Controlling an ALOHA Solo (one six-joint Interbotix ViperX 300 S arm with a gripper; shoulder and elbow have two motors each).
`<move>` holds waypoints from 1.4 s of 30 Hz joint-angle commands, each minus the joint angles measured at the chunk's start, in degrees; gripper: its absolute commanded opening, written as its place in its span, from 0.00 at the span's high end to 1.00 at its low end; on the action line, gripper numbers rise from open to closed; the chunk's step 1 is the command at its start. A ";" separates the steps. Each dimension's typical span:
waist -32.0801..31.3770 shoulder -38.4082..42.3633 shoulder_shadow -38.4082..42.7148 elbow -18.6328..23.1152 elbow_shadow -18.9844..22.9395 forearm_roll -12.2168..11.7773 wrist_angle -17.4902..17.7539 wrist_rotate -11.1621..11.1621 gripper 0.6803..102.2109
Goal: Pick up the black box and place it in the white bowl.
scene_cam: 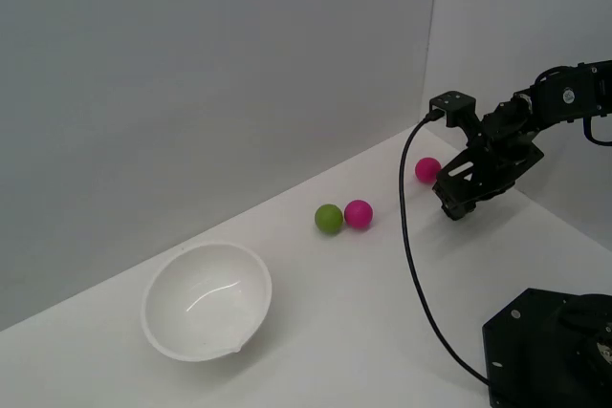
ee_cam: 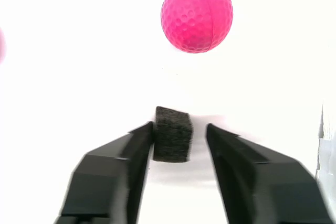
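My gripper grabs the black box's opposite sides next, to place the box in the white bowl [scene_cam: 206, 274].
The black box [ee_cam: 172, 141] is a small matte foam cube on the white table, lying between the fingers of my gripper [ee_cam: 179, 129]. One finger [ee_cam: 137, 148] touches its side, and a narrow gap separates it from the other finger [ee_cam: 226, 150]. The gripper is open around it. In the exterior view the gripper [scene_cam: 453, 207] hangs low over the table at the exterior view's right, and the box is hidden behind it. The white bowl [scene_cam: 206, 274] sits empty and tilted at the exterior view's lower left, far from the gripper.
A pink ball [ee_cam: 197, 14] lies just beyond the box; it is the pink ball [scene_cam: 427, 170] beside the gripper. A green ball [scene_cam: 328, 219] and another pink ball [scene_cam: 359, 213] touch mid-table. The black base block [scene_cam: 550, 351] and cable [scene_cam: 411, 255] stand at the exterior view's right.
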 commanded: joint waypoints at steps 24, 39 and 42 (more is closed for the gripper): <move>0.26 7.03 7.47 -1.76 -2.02 -0.18 3.87 0.26 0.98; 0.26 15.21 15.73 -4.75 -5.01 -0.09 9.14 0.26 0.98; 0.26 17.40 17.93 -5.27 -5.45 -0.09 9.67 0.26 0.98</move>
